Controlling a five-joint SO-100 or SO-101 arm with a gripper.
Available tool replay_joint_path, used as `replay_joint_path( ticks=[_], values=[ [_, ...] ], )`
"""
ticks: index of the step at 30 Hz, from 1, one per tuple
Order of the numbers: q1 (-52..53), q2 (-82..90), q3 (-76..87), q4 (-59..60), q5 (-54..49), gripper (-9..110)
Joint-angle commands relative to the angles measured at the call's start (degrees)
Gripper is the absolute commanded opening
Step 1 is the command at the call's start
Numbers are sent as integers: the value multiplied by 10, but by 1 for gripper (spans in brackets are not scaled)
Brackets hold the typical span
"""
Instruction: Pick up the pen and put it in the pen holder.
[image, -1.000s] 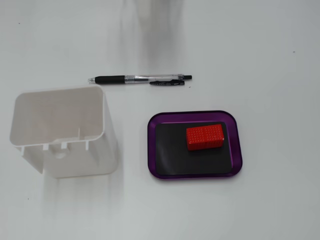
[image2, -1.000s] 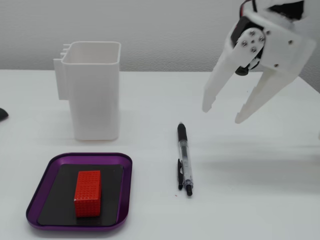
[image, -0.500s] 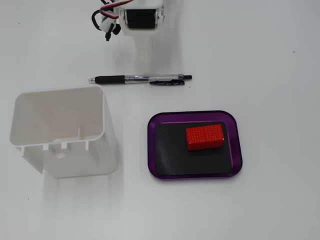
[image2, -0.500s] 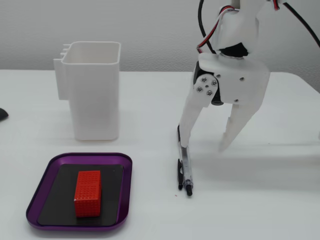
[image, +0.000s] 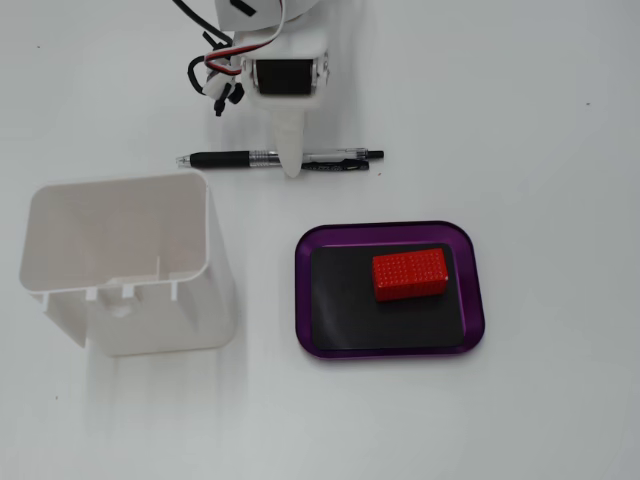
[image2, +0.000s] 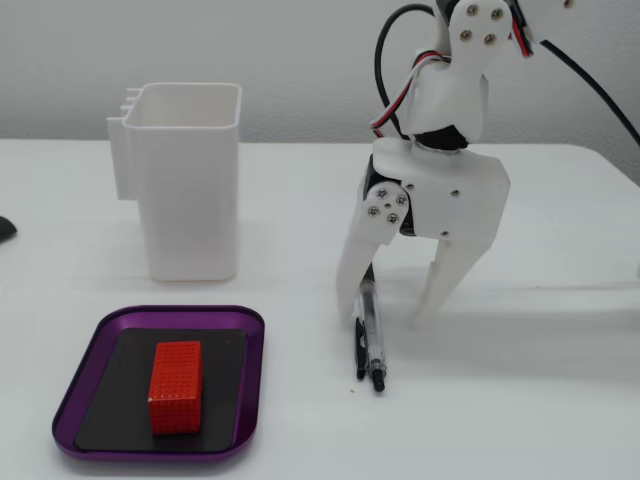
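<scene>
The robot's gripper has to stand the pen in the pen holder, so next it needs to grab the pen by the middle of its body (image: 268, 158).
A black and clear pen (image: 230, 159) lies flat on the white table, parallel to the front edge in a fixed view. In the other fixed view the pen (image2: 373, 340) points toward the camera. My white gripper (image2: 380, 320) is open and lowered over the pen's middle, one finger on each side, the pen close to the left finger (image2: 352, 270). From above, the gripper (image: 288, 150) shows one finger crossing the pen. The white pen holder (image: 150, 320) stands upright and empty to the left; it also shows in the side-on fixed view (image2: 190, 200).
A purple tray (image: 300, 290) with a dark mat holds a red block (image: 410, 273), right of the pen holder. In the side-on fixed view the tray (image2: 150, 455) and block (image2: 176, 385) sit at the front left. Arm cables hang behind the gripper.
</scene>
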Motion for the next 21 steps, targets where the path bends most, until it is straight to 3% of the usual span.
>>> replay_joint_path(
  ticks=[1, 4, 9, 21],
  values=[
    [-1, -19, -17, -18, -2, 17],
    [-5, -38, -17, -25, -5, 14],
    [-7, -40, -18, -25, -6, -1],
    [-9, -32, -66, 48, -4, -1]
  ],
)
